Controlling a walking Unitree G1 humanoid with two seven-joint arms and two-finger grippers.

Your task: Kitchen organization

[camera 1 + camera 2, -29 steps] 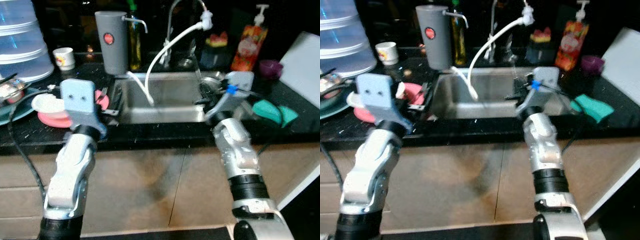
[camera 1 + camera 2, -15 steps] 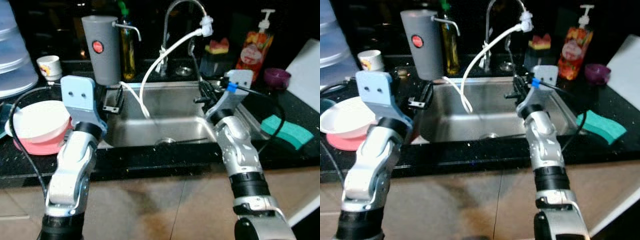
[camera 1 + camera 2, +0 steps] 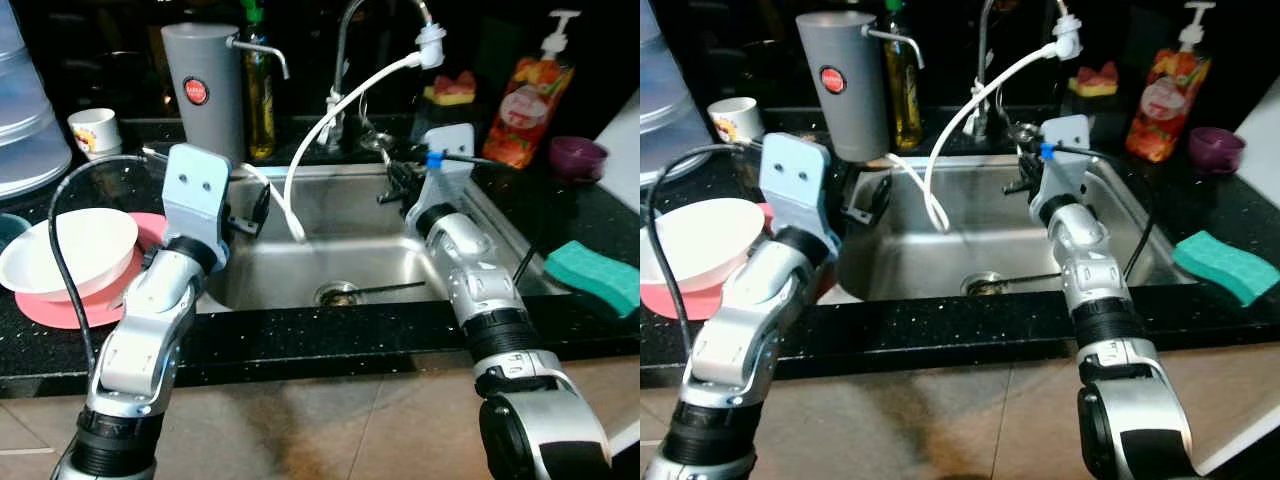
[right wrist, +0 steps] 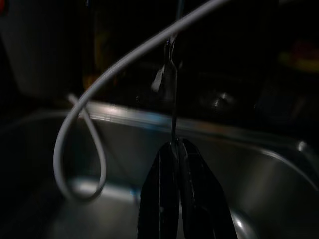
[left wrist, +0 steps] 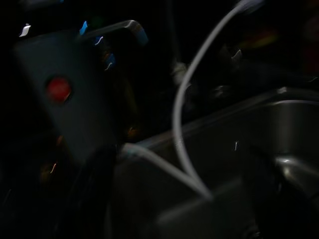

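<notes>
The white bowl is far wider than the open fingers, so the left gripper will grab it by its thin rim [image 3: 133,236] next.
A steel sink [image 3: 300,265] is set in a black counter. My right gripper [image 4: 175,142] hangs over the sink's right side [image 3: 390,183], shut on a thin metal utensil [image 4: 174,99] that points up from the fingertips. My left gripper [image 3: 247,210] hovers at the sink's left rim, open with nothing in it. On the sink floor beside the drain [image 3: 338,294] lies another thin utensil [image 3: 388,289]. A white bowl [image 3: 68,250] rests on a pink plate [image 3: 60,312] left of the sink.
A white hose [image 3: 335,105] loops from the faucet into the sink between the grippers. A grey canister [image 3: 205,90], oil bottle [image 3: 258,95] and small mug [image 3: 93,130] stand behind. A soap bottle [image 3: 530,95], purple cup [image 3: 577,155] and green sponge [image 3: 600,278] are on the right.
The whole view has shifted as the camera came closer to the sink. My left gripper went from beside the plates to the sink's left rim. The right gripper stays shut on the utensil.
</notes>
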